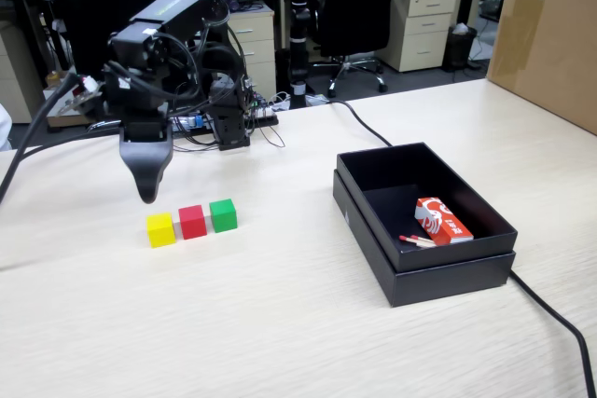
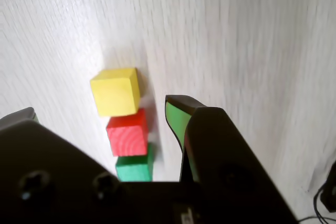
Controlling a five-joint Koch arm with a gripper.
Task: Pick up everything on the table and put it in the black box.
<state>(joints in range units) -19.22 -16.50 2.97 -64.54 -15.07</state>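
I should grab the yellow cube's flat sides, then put it in the black box.
Three small cubes stand in a row with small gaps between them on the pale wood table (image 1: 280, 323): yellow (image 1: 160, 229), red (image 1: 192, 222), green (image 1: 223, 215). The wrist view shows the same row, yellow (image 2: 115, 91) farthest, red (image 2: 127, 134), then green (image 2: 135, 166) partly hidden by the gripper body. My gripper (image 1: 147, 188) hangs just above and behind the yellow cube, pointing down. In the wrist view the gripper (image 2: 100, 109) is open and empty, its jaws wide apart with the row between them. The black box (image 1: 424, 277) sits to the right, apart from the cubes.
A red-and-white packet (image 1: 443, 221) and small sticks lie inside the black box. A big brown carton (image 1: 550, 34) stands at the back right. A black cable (image 1: 550, 309) runs past the box. The arm's base (image 1: 229, 123) and wires sit behind the cubes.
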